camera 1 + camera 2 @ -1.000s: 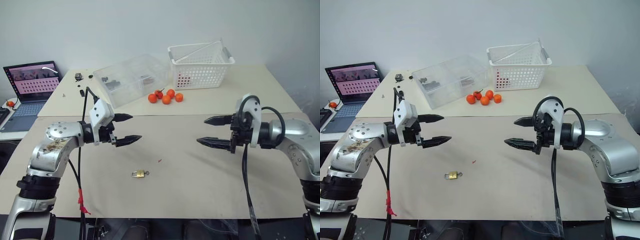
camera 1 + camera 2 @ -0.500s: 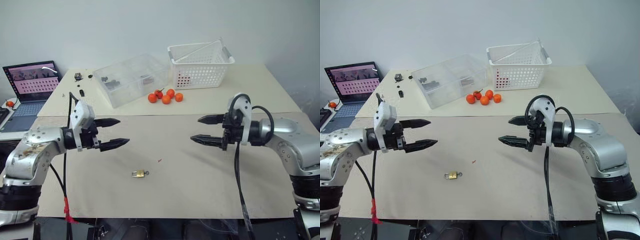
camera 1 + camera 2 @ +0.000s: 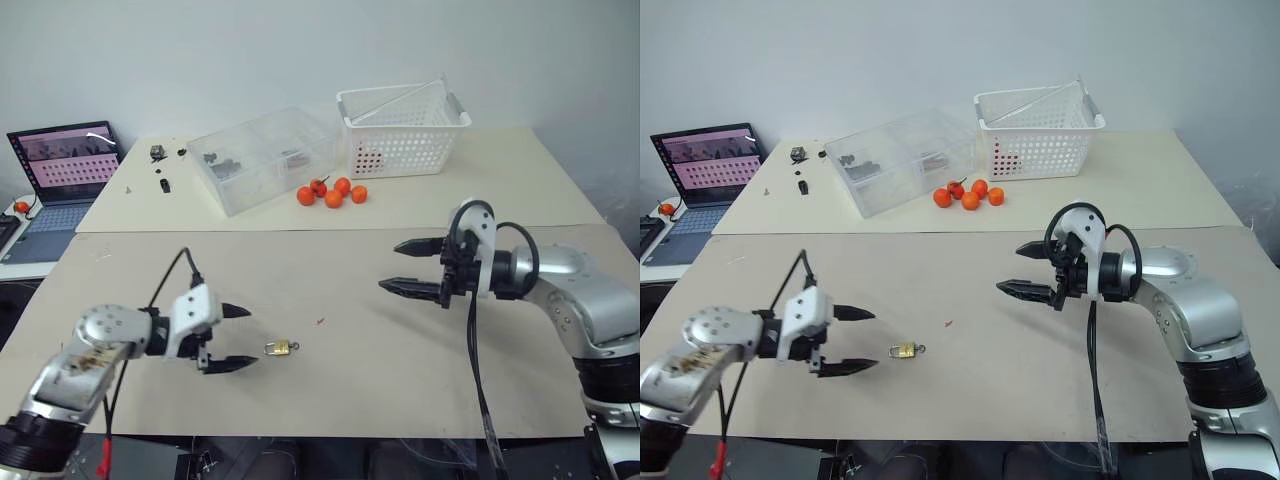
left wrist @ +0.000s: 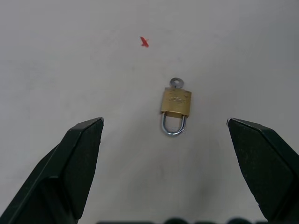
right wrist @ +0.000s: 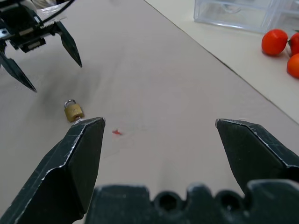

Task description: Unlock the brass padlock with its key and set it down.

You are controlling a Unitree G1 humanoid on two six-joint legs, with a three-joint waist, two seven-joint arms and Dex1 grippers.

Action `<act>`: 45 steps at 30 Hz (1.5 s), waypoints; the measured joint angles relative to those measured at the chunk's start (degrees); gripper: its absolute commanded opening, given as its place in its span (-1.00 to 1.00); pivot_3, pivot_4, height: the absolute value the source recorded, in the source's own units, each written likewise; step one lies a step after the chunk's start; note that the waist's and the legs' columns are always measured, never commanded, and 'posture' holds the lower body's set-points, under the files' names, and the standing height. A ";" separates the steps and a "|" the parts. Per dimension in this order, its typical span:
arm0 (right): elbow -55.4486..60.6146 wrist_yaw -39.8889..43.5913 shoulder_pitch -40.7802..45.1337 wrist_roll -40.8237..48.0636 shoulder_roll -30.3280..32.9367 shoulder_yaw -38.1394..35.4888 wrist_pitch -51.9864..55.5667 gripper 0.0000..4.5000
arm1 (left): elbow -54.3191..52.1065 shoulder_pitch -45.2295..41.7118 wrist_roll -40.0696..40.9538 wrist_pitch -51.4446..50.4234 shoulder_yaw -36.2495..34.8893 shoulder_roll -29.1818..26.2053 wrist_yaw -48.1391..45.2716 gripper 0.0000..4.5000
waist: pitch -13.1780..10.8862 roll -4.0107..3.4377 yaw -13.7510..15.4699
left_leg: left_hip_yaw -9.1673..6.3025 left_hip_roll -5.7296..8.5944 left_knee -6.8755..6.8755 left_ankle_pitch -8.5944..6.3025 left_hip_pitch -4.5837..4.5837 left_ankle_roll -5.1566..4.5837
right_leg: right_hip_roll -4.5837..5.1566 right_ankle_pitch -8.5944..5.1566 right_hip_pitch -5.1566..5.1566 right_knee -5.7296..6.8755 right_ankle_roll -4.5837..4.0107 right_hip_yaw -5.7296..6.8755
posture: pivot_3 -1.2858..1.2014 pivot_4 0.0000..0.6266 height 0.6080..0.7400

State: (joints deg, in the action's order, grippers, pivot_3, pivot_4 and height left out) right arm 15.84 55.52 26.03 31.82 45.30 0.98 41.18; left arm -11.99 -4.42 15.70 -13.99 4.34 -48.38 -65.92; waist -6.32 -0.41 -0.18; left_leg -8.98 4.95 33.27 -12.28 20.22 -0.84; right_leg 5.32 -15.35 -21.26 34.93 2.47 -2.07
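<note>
The bare tabletop shows between my left gripper's fingers and the brass padlock [image 3: 280, 348] [image 4: 176, 102]. My left gripper needs to move about 4 cm down and about 4 cm across toward the padlock before it closes on the padlock.
The brass padlock [image 3: 280, 348] lies flat on the beige table [image 3: 400, 380], near the front, untouched. A small silver key [image 4: 175, 82] sticks out of the end of its body opposite the shackle. My left gripper [image 3: 252, 337] hovers low just left of the padlock, open, with the lock ahead between its fingers [image 4: 79, 154]. My right gripper [image 3: 388, 266] hangs open in the air to the right of the padlock and farther back, holding nothing. The right wrist view shows the padlock [image 5: 73, 112] and the left gripper [image 5: 56, 77] beyond it.
At the back stand a clear plastic box [image 3: 262, 158], a white basket [image 3: 400, 130] and several orange fruits [image 3: 332, 192]. A laptop [image 3: 65, 170] sits at far left, with small dark parts [image 3: 160, 170] near it. A red fleck [image 3: 319, 321] lies by the padlock.
My left gripper has dropped down and toward the front to a little above the table beside the padlock, still open. The right gripper has barely shifted. The padlock has not moved.
</note>
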 measured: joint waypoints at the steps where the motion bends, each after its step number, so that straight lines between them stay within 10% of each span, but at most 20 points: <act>1: 0.63 -0.62 -0.22 0.11 0.00 -0.35 0.31 0.99 | 0.66 -0.01 -0.70 1.22 0.56 0.76 0.26 1.00 | 0.01 0.00 -0.03 | 0.03 -0.01 0.00 0.00 -0.02 0.00 | -0.02 0.02 -0.01 0.00 -0.04 -0.04 | 0.03 -0.52 1.00; 27: 6.67 -5.34 -4.49 2.17 2.65 -6.35 3.24 0.99 | 12.65 -2.77 -6.45 9.27 4.80 12.35 3.22 1.00 | 0.30 0.00 1.02 | 0.13 0.07 0.26 -0.01 -0.05 -0.01 | 0.01 0.05 0.18 -0.04 0.02 -0.03 | 0.03 -0.52 1.00; 38: 6.67 -6.10 -4.26 2.35 2.74 -6.35 3.51 1.00 | 12.57 -3.73 -6.27 8.35 6.49 14.31 2.53 -0.58 | 0.30 0.04 0.70 | 0.13 -0.03 0.28 -0.04 -0.05 -0.06 | -0.12 0.05 0.14 -0.02 0.02 -0.02 | 0.03 -0.52 1.00; 45: 6.84 -6.82 -4.25 2.35 3.17 -6.34 3.82 1.00 | 12.57 -4.49 -6.20 7.16 6.76 14.25 1.73 -0.64 | 0.30 0.04 0.45 | 0.13 -0.06 0.35 -0.09 -0.05 -0.16 | -0.15 0.05 0.14 -0.02 0.02 -0.03 | 0.03 -0.52 1.00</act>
State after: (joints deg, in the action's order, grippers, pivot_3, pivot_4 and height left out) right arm 22.68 48.70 21.77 34.17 48.47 -5.36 44.99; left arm 0.58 -8.91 9.50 -6.82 11.10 -34.14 -64.19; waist -6.02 -0.37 0.27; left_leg -8.84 4.89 33.61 -12.37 20.18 -1.00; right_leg 5.17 -15.29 -21.12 34.91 2.49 -2.10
